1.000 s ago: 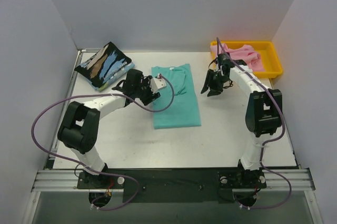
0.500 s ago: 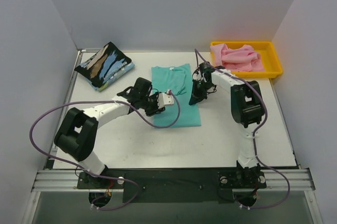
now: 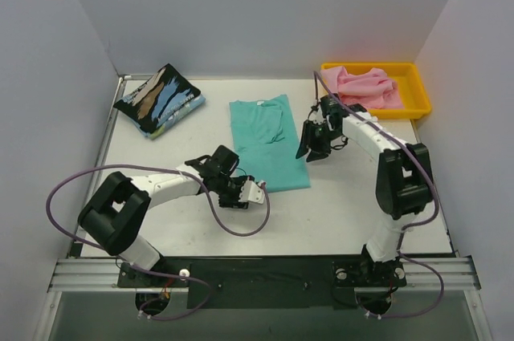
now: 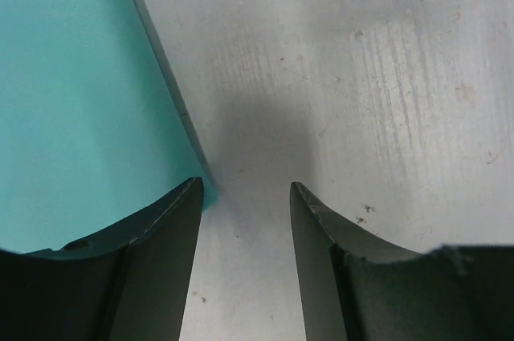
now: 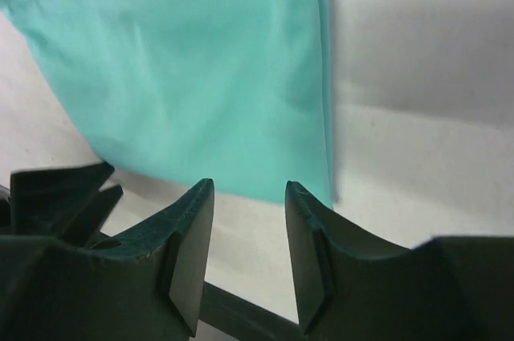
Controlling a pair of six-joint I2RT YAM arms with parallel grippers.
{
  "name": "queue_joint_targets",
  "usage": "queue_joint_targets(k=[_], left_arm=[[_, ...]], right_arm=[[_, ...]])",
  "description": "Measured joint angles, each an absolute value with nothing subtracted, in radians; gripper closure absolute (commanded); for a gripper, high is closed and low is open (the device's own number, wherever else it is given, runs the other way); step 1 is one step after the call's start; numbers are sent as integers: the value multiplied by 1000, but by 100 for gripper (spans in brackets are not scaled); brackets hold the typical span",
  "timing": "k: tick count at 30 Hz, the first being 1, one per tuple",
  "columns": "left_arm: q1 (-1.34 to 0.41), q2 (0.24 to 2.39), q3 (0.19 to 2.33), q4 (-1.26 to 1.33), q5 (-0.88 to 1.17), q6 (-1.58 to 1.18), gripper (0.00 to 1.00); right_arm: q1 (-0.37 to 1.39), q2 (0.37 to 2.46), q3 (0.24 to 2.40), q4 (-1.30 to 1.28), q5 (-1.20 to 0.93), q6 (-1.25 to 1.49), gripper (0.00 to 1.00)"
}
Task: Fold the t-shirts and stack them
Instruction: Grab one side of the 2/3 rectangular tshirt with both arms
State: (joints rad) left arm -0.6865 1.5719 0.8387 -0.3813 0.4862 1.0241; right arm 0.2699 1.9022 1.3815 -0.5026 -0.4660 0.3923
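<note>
I need to grab the teal-green t-shirt (image 3: 269, 144) next with my left gripper, by the corner of its near edge, to fold that edge over the t-shirt's far end.
The teal-green t-shirt (image 3: 269, 144) lies flat in a long folded strip at the table's middle. It also shows in the left wrist view (image 4: 80, 100) and in the right wrist view (image 5: 193, 68). My left gripper (image 3: 241, 193) (image 4: 245, 188) is open and empty, low over the table at the shirt's near left corner. My right gripper (image 3: 310, 148) (image 5: 249, 188) is open and empty beside the shirt's right edge. The black streaked t-shirt (image 3: 158, 100) lies folded at the back left. The pink t-shirt (image 3: 365, 87) lies crumpled in the tray.
A yellow plastic tray (image 3: 416, 84) stands at the back right. Grey walls close the table on three sides. A purple cable (image 3: 241, 229) loops from the left arm over the table. A dark part of the left arm (image 5: 56, 192) shows in the right wrist view.
My left gripper has moved toward the near edge along the teal shirt's left side to its near corner. My right gripper swung left to the shirt's right edge, then back slightly right.
</note>
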Motion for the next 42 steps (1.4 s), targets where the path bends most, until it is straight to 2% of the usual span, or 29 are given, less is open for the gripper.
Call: queue_joint_targets(k=[4,9,13,22,24,29,31,34,38,39,41,42], left_arm=[[-717,1571,805,-323,461,1012,46],[-732,1560,768,-232,434,994,49],[-732,1560,753,-172,397,995,52],[-730,1523,742,-196,370,1037,52],[-722,1485,736,-229,381,1053,49],[-677,1394,706,-226,422,1051,38],[-670,1396,703,-204,422,1043,35],[-670,1428,691,-139,413,1042,35],[-667,1495,678,-91,382,1072,43],[-666,1510,678,-80,376,1083,48],[-665,1525,680,-49,358,1102,65],[-665,1532,680,-41,350,1113,81]], right_arm=[[271,1718,1209,-502,-424,404,55],[271,1725,1046,-485,-397,432,54],[271,1765,1015,-459,-409,474,54],[269,1765,1005,-365,-427,555,57],[267,1765,1000,-345,-432,581,61],[258,1788,995,-299,-464,635,87],[255,1795,988,-279,-479,652,93],[255,1795,973,-256,-491,659,98],[255,1791,960,-238,-503,659,100],[255,1790,958,-235,-505,659,100],[255,1789,954,-230,-509,659,100],[255,1789,952,-227,-512,658,100]])
